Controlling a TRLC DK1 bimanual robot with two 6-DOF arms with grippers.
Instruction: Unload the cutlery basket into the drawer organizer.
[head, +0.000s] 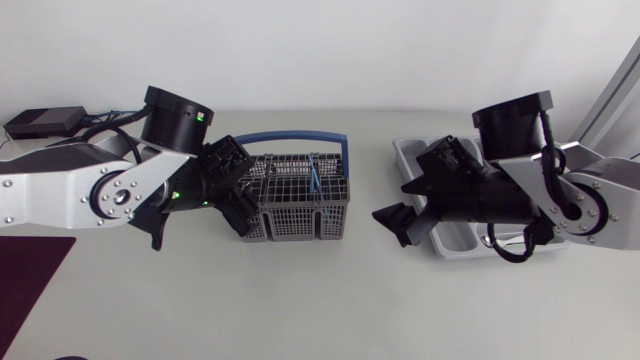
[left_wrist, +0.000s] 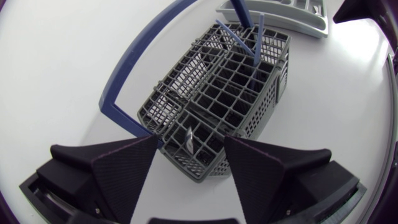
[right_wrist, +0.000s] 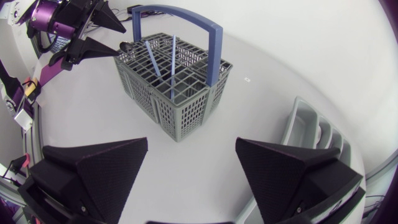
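My left gripper grips the silver piece by its tip standing above the basket's grid (left_wrist: 189, 132) next, since basket bars close around the piece.
The grey cutlery basket (head: 300, 197) with its blue handle (head: 295, 140) stands mid-table. Two blue utensils (left_wrist: 244, 38) lean in its far end, and a metal piece (left_wrist: 188, 137) stands in the compartment nearest my left gripper. My left gripper (head: 240, 185) hangs over the basket's left end, open, its fingers (left_wrist: 127, 168) on either side of that metal piece without touching it. My right gripper (head: 405, 205) is open and holds nothing, between the basket and the grey drawer organizer (head: 412, 152). The right arm covers most of the organizer.
A black box (head: 45, 122) with cables sits at the back left. A dark mat (head: 30, 270) lies at the front left corner. In the right wrist view the organizer (right_wrist: 308, 134) lies beside my right gripper (right_wrist: 193, 168), with bare white table between it and the basket (right_wrist: 174, 87).
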